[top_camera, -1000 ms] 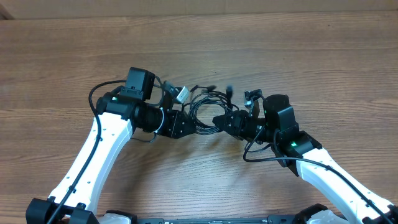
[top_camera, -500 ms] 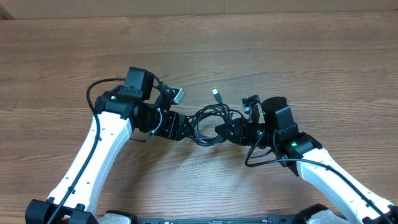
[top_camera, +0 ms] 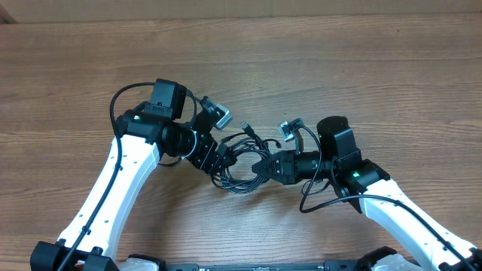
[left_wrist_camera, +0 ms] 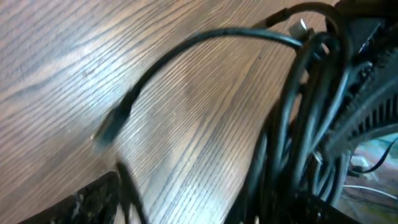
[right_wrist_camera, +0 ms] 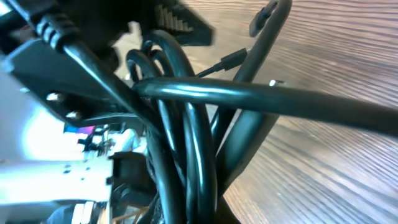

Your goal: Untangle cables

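Note:
The left gripper needs to reach the coil and grab it on the side opposite the right gripper, so the plug ends stay free to untangle the cables.
The cables (top_camera: 239,183) hang as a small black coil above the wood between my two grippers. A dark plug end (top_camera: 245,126) and a silvery plug end (top_camera: 287,129) stick out behind the coil. My right gripper (top_camera: 263,167) is shut on the coil's right side; in the right wrist view the cables (right_wrist_camera: 186,155) run down into my right gripper (right_wrist_camera: 199,214). My left gripper (top_camera: 221,156) stands open at the coil's left side. In the left wrist view my left gripper (left_wrist_camera: 205,208) has bare wood between its fingers, the cables (left_wrist_camera: 292,124) to the right, and a loose plug end (left_wrist_camera: 115,121) above the table.
The wooden table (top_camera: 361,68) stretches wide behind and beside both arms. Thicker black arm wires (top_camera: 320,203) loop by the left wrist (top_camera: 124,102) and under the right wrist.
My left gripper has opened and let go of the coil. The right gripper has pulled the coil left and toward the front; the plug ends have swung left.

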Available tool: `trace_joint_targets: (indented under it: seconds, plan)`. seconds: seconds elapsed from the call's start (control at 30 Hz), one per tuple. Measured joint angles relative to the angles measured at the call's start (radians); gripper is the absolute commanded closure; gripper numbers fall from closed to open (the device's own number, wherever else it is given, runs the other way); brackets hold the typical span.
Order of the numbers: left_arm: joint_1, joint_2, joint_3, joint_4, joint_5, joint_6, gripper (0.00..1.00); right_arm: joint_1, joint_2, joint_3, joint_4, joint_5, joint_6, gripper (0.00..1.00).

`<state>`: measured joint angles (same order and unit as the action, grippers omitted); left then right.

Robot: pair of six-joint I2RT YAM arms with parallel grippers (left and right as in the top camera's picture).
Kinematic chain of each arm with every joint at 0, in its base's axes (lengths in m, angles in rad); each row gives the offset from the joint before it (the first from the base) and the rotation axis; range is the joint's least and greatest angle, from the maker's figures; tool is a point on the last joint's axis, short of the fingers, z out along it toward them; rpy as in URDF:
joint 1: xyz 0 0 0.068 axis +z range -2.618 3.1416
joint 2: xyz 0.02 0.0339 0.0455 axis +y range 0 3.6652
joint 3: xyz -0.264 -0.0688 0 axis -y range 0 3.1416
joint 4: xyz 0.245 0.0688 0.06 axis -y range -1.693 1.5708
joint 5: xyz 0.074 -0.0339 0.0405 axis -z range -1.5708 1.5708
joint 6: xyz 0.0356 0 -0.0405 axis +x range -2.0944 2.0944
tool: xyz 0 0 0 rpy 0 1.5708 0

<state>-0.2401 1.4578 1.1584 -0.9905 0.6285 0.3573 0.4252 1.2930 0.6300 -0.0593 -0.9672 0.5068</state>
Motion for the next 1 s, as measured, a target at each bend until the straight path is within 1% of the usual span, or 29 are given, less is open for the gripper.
trace_joint_targets:
  seconds: [0.03, 0.1, 0.2, 0.23, 0.33, 0.37, 0.43, 0.53, 0.63, 0.73, 0.77, 0.8, 0.9, 0.93, 1.0]
  plan:
    - [0.000, 0.000, 0.000, 0.005, 0.010, 0.006, 0.33, 0.000, 0.000, 0.000, 0.003, -0.010, -0.002, 0.96]
    - [0.000, 0.000, 0.000, 0.017, 0.033, 0.016, 0.46, -0.003, 0.000, 0.000, 0.006, -0.022, -0.003, 0.96]
    - [0.000, 0.000, 0.000, 0.020, 0.073, 0.030, 0.75, -0.006, 0.000, 0.000, 0.006, -0.024, -0.003, 0.96]
    - [-0.002, 0.000, 0.000, 0.020, 0.082, 0.029, 0.81, -0.006, 0.000, 0.000, 0.006, -0.024, -0.002, 0.96]
    - [-0.002, 0.000, 0.000, 0.018, 0.118, 0.039, 0.93, -0.006, 0.000, 0.000, 0.007, -0.024, -0.002, 0.96]
    - [-0.002, 0.000, 0.000, 0.018, 0.125, 0.039, 0.95, -0.006, 0.000, 0.000, 0.006, -0.024, -0.001, 0.96]
    - [-0.002, 0.000, 0.000, 0.018, 0.132, 0.040, 0.96, -0.007, 0.000, 0.000, 0.006, -0.024, 0.000, 0.96]
    - [-0.001, 0.000, 0.000, 0.018, 0.137, 0.030, 0.96, -0.008, 0.000, 0.000, 0.006, -0.026, 0.015, 0.90]
    - [-0.001, 0.000, 0.000, 0.022, 0.139, -0.004, 0.96, -0.008, 0.000, 0.000, 0.006, -0.031, 0.032, 0.88]
    - [-0.001, 0.000, 0.000, 0.039, 0.133, -0.072, 0.95, -0.008, 0.000, 0.000, 0.007, -0.031, 0.045, 0.85]
    - [-0.001, 0.000, 0.000, 0.048, 0.120, -0.120, 0.95, -0.008, 0.000, 0.000, 0.007, -0.031, 0.052, 0.85]
    - [-0.001, 0.000, 0.000, 0.057, 0.106, -0.166, 0.95, -0.008, 0.000, 0.000, 0.008, -0.031, 0.060, 0.80]
    - [-0.001, 0.000, 0.000, 0.095, 0.046, -0.338, 0.96, -0.007, 0.000, 0.000, 0.006, -0.026, 0.099, 0.57]
    - [-0.001, 0.000, 0.000, 0.103, 0.032, -0.377, 0.96, -0.006, 0.000, 0.000, 0.006, -0.023, 0.110, 0.46]
    - [0.000, 0.000, 0.000, 0.117, 0.000, -0.463, 0.96, -0.006, 0.000, 0.000, 0.007, -0.019, 0.126, 0.31]
